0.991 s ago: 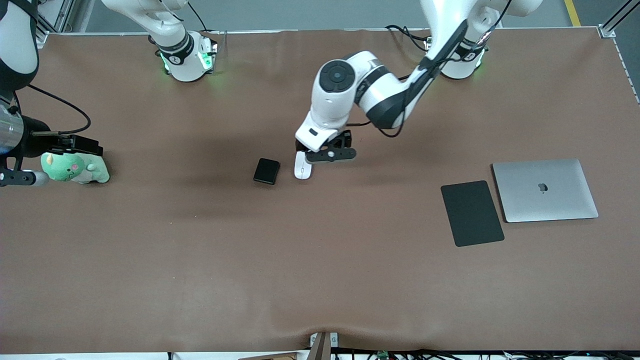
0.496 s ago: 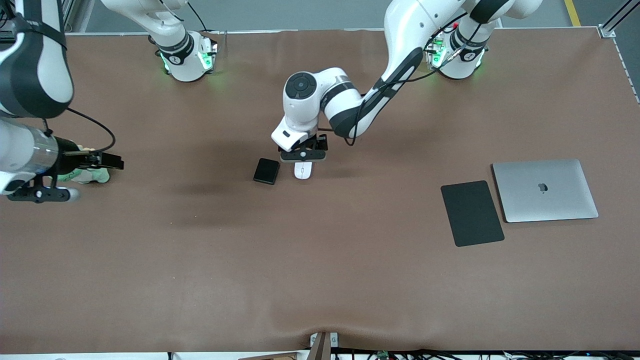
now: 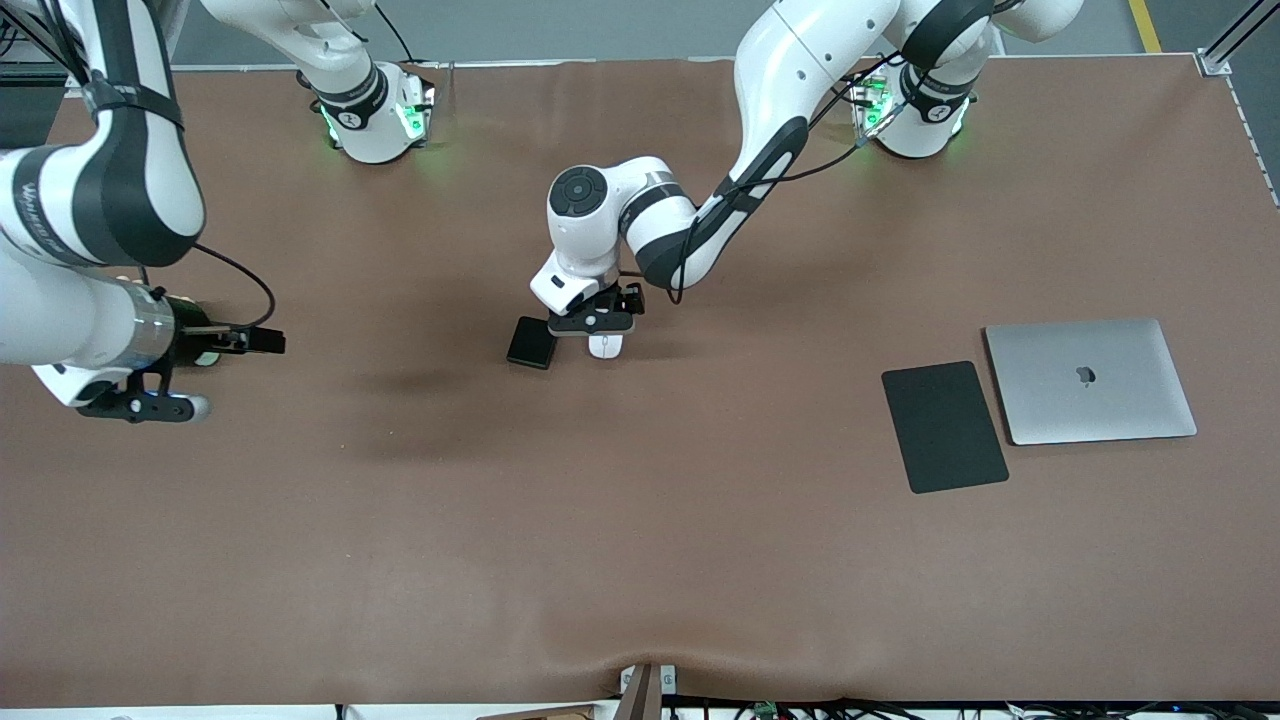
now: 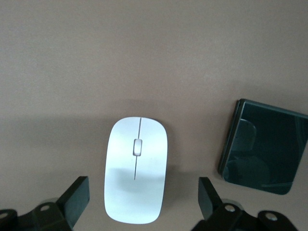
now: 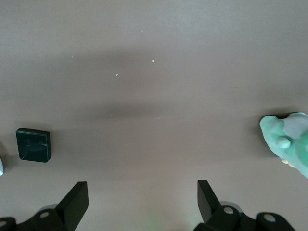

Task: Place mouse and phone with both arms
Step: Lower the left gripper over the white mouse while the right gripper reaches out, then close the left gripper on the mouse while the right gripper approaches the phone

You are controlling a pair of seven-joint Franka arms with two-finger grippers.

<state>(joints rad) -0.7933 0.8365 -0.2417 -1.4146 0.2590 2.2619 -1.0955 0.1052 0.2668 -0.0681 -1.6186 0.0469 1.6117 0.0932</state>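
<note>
My left gripper's fingers are still above the white mouse's sides, so it is too early to close. My left gripper lowers first, then closes on the mouse.
The white mouse (image 3: pixel 605 347) lies mid-table, and the glossy black phone (image 3: pixel 532 342) lies beside it toward the right arm's end. My left gripper (image 3: pixel 597 326) is right over the mouse. In the left wrist view the mouse (image 4: pixel 136 175) sits between the open fingers (image 4: pixel 77 198), not touching them, with the phone (image 4: pixel 263 147) alongside. My right gripper (image 3: pixel 262 341) is open and empty above bare table near the right arm's end. In its wrist view (image 5: pixel 143 199) the phone (image 5: pixel 33 145) shows small and far off.
A flat matte black mat (image 3: pixel 944 426) and a closed silver laptop (image 3: pixel 1089 380) lie side by side toward the left arm's end. A green plush toy (image 5: pixel 288 142) lies by the right gripper, mostly hidden under the right arm in the front view.
My left gripper slid from beside the mouse to directly over it. My right arm moved off the green plush toy toward the table's middle, now covering the toy.
</note>
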